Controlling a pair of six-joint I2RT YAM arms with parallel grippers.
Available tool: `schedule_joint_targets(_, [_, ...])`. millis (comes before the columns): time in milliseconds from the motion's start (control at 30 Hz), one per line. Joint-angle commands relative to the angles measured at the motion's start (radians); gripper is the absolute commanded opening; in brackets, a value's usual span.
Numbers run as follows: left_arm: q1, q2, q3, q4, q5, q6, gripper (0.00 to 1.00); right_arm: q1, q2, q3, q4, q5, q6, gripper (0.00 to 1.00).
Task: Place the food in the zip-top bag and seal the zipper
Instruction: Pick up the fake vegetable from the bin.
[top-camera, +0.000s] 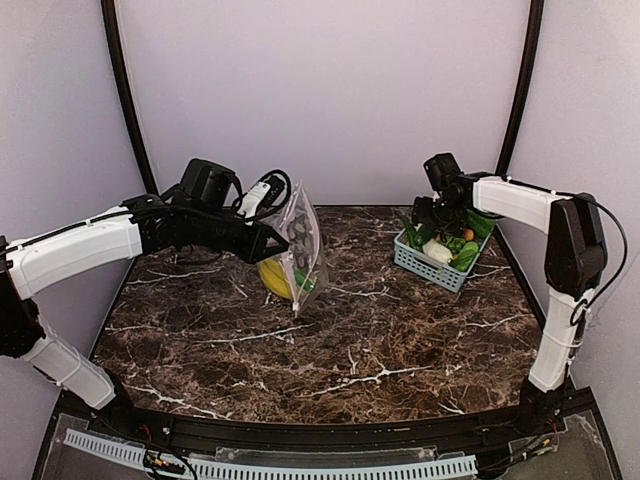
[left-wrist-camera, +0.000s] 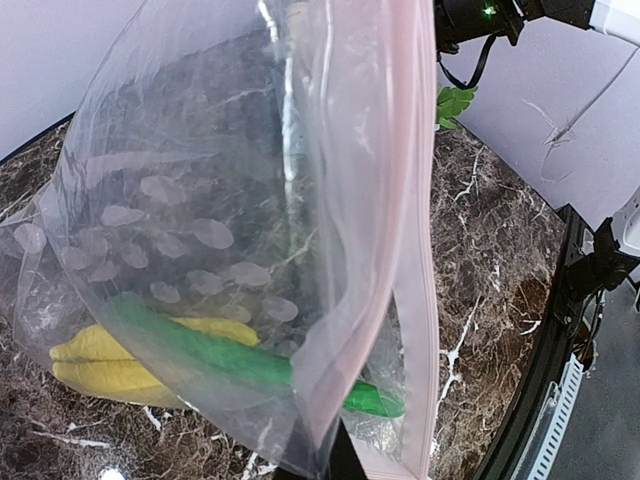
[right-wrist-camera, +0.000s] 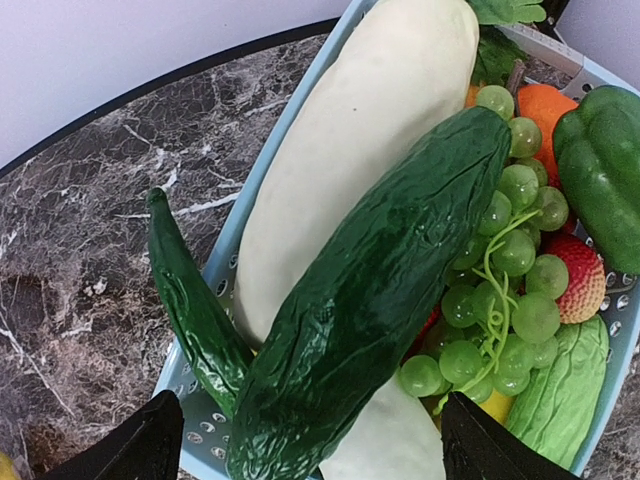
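I need to move my right gripper down before I close it on the cucumber, because my fingers are above the near end of the cucumber in the right wrist view.
My left gripper is shut on the mouth edge of the clear zip-top bag and holds it up above the table; one dark finger shows under the bag. The pink zipper is open. Inside the bag lie a yellow banana bunch and a green vegetable. My right gripper is open over the basket, its jaws straddling a dark green cucumber without closing on it. A long white vegetable lies under the cucumber.
The blue-grey basket stands at the back right and also holds a slim dark green vegetable, green grapes, a green pepper, a strawberry and an orange fruit. Purple walls enclose the marbled table.
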Motion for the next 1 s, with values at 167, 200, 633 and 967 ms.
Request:
schedule_joint_targets(167, [0.001, -0.035, -0.013, 0.014, 0.022, -0.008, 0.01, -0.015, 0.085, 0.085, -0.048, 0.047, 0.053, 0.87])
schedule_joint_targets(200, [0.002, -0.035, -0.013, 0.014, 0.022, -0.007, 0.01, -0.016, 0.086, 0.081, -0.049, 0.052, 0.06, 0.86])
schedule_joint_targets(633, [0.001, -0.042, -0.013, 0.014, 0.023, -0.006, 0.01, -0.039, 0.097, 0.027, -0.033, 0.027, 0.054, 0.72])
schedule_joint_targets(967, [0.001, -0.044, -0.013, 0.013, 0.023, -0.006, 0.01, -0.05, 0.092, 0.019, -0.005, 0.0, 0.047, 0.56])
